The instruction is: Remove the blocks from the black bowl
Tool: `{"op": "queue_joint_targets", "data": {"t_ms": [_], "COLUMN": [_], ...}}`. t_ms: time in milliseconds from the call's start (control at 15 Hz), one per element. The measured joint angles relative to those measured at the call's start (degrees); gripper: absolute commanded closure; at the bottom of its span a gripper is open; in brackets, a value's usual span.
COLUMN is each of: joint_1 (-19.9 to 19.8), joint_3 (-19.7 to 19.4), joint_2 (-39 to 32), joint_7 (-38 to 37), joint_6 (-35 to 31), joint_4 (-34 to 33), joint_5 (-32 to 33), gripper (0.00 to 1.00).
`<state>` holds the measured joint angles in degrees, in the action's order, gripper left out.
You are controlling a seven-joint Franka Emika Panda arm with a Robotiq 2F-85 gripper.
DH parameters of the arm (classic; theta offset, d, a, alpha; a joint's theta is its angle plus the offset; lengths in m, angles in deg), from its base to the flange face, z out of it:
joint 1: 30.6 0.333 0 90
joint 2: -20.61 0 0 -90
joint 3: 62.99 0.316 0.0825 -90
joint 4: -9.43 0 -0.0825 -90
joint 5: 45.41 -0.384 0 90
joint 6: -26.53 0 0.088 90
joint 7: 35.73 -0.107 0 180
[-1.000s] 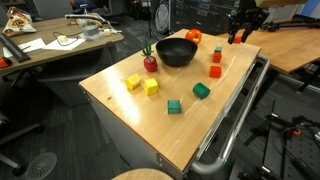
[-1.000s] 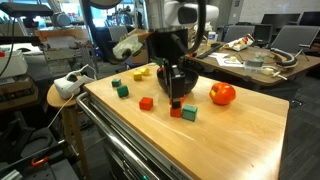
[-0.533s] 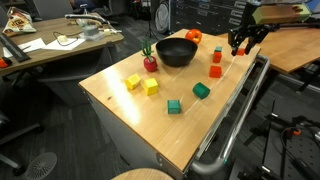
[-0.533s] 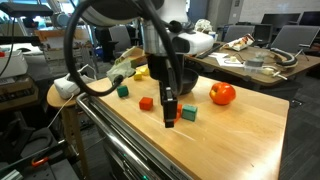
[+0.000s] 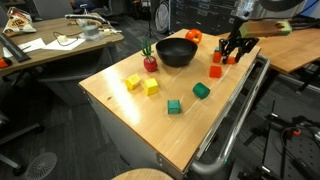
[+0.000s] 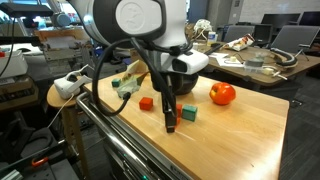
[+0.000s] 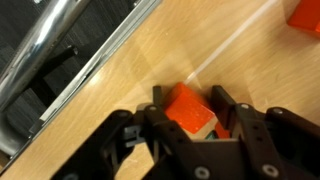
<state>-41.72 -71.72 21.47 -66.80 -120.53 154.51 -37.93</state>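
The orange block's lower edge meets the wooden tabletop beneath the fingers, so it is time for my gripper to release the orange block now.
In the wrist view my gripper (image 7: 188,100) is shut on an orange block (image 7: 186,112), which touches the wooden tabletop. It rests near the table's railed edge (image 5: 232,53), well away from the black bowl (image 5: 176,52). In an exterior view the gripper (image 6: 170,122) reaches almost to the wood, beside a green block (image 6: 189,113) and a red block (image 6: 146,102). Yellow blocks (image 5: 133,82), green blocks (image 5: 201,90) and red blocks (image 5: 215,71) lie scattered on the table. The bowl's inside can be seen.
A metal rail (image 7: 50,50) runs along the table edge beside the gripper. An orange-red round fruit (image 6: 222,94) lies behind the gripper. A red fruit with a green stem (image 5: 150,63) stands next to the bowl. Another red block (image 7: 305,14) lies ahead.
The arm has come down close to the wood, still holding the orange block.
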Motion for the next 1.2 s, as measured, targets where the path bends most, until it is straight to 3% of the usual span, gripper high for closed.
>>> {"op": "queue_joint_targets", "data": {"t_ms": [67, 267, 533, 933, 1200], "joint_1": [0.1, 0.15, 0.15, 0.24, -0.06], "joint_3": [0.0, 0.0, 0.0, 0.21, 0.44], "joint_2": [-0.47, -0.48, 2.18, 18.23, 16.54], "joint_7": [-0.09, -0.12, -0.02, 8.02, 7.97], "joint_6": [-0.43, -0.45, 0.45, 1.66, 1.58], "joint_4": [-0.1, -0.22, -1.02, -1.05, -0.44], "joint_5": [-0.03, -0.5, 0.36, -4.73, -4.73], "gripper": [0.21, 0.01, 0.0, 0.0, 0.0]}}
